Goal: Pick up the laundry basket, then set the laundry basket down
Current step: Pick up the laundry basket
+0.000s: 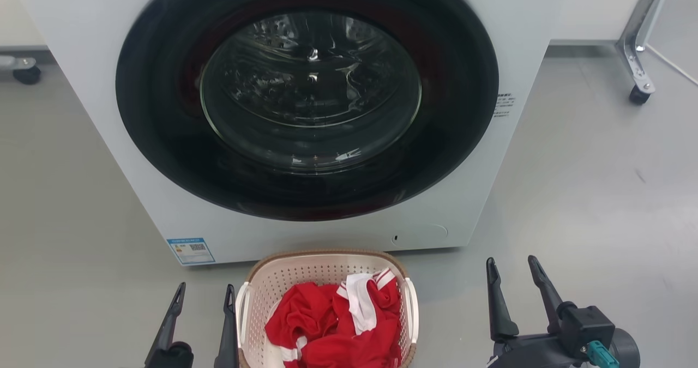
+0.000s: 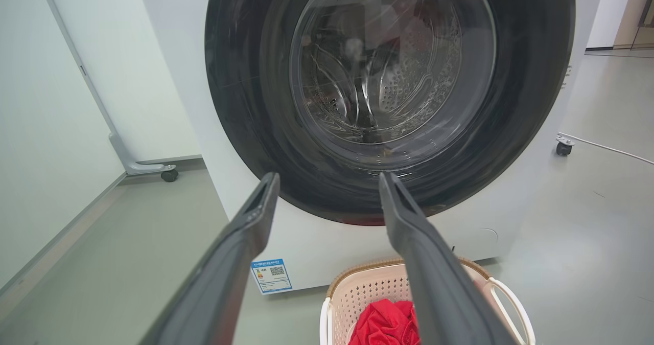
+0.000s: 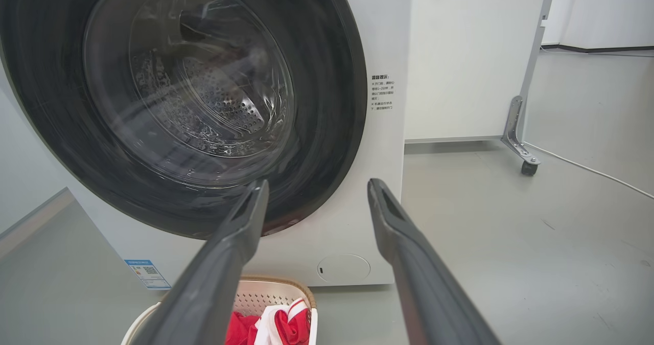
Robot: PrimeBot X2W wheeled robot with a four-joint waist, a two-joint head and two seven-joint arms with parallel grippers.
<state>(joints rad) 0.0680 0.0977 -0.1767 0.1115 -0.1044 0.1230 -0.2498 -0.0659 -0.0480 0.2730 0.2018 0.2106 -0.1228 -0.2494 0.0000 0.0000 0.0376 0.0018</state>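
The open laundry basket has loose red and white clothes lying in it. To keep the basket level, my right gripper needs to grab its white side handle next.
The laundry basket, cream with perforated walls, a brown woven-look rim and white side handles, stands on the floor right in front of the washer and holds red and white clothes. My left gripper is open, its fingers just left of the basket's left handle, with nothing between them. My right gripper is open too, a good way right of the basket, apart from it. The basket sits low under the left gripper, and at the bottom left, the basket lies below the right gripper.
A white front-loading washer with its dark round door shut rises close behind the basket. Grey floor spreads to both sides. A wheeled metal frame leg stands at the far right, and another caster at the far left.
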